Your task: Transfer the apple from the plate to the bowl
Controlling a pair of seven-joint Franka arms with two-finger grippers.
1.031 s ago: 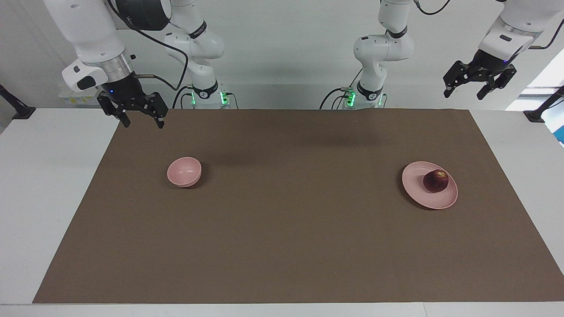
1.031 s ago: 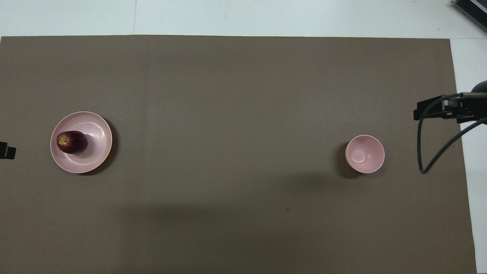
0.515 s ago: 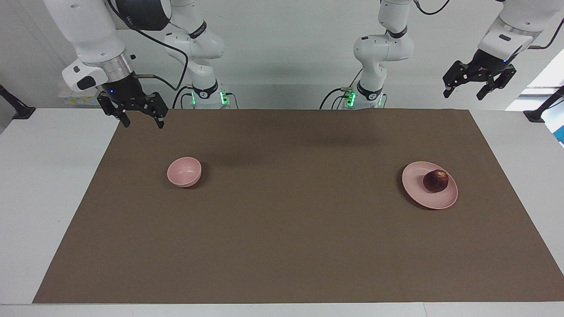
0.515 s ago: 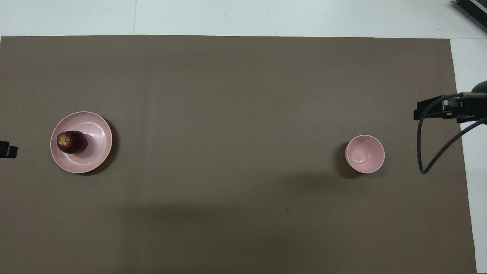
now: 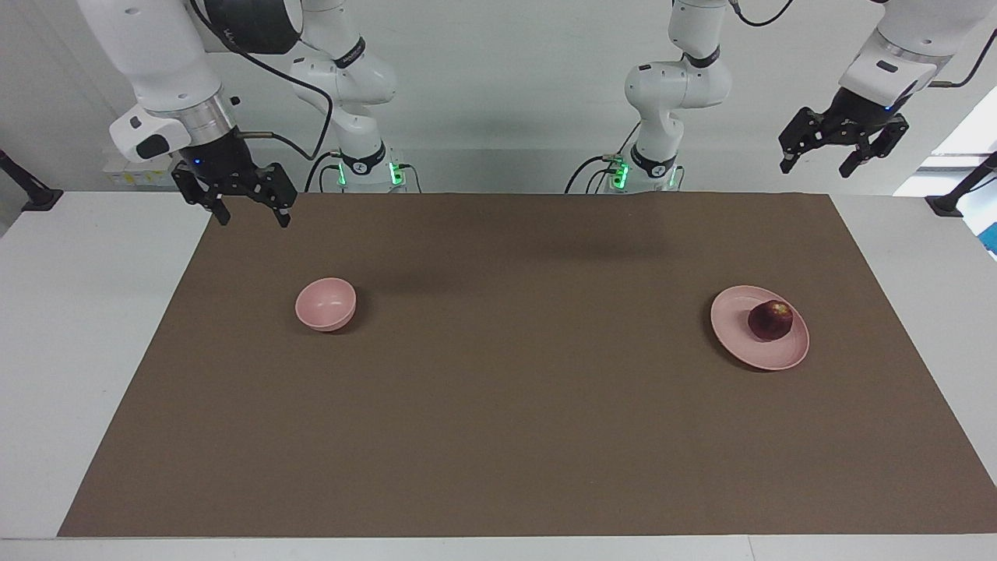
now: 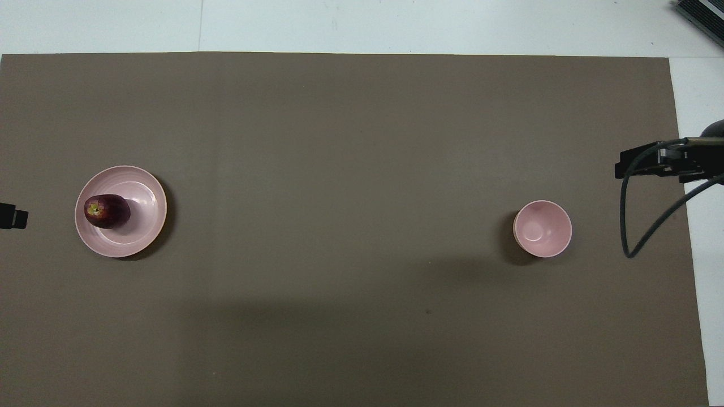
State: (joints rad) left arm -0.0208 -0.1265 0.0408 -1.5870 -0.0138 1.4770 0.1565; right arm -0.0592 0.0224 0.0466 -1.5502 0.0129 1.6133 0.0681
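Next, my left gripper grabs the apple's round sides, to move the dark red apple [image 6: 106, 211] from the pink plate toward the bowl [image 6: 543, 229].
The dark red apple [image 5: 770, 320] lies on the flat pink plate [image 5: 740, 343] toward the left arm's end of the table. In the overhead view the apple [image 6: 106, 211] sits on the part of the plate [image 6: 144, 226] toward that end. The small deep pink bowl [image 5: 325, 303] stands empty toward the right arm's end; it also shows in the overhead view [image 6: 542, 228]. My left gripper [image 5: 816, 165] is open and empty, up in the air near the table's corner, apart from the plate. My right gripper [image 5: 255, 221] is open and empty, high over the mat's edge, apart from the bowl.
A brown mat [image 5: 498, 436] covers most of the white table [image 5: 70, 327]. A black cable [image 6: 633, 226] hangs from the right arm. Only a sliver of the left gripper [image 6: 12, 217] shows at the overhead view's edge.
My left gripper has risen a little and shifted slightly. The right gripper, apple, plate and bowl have not moved.
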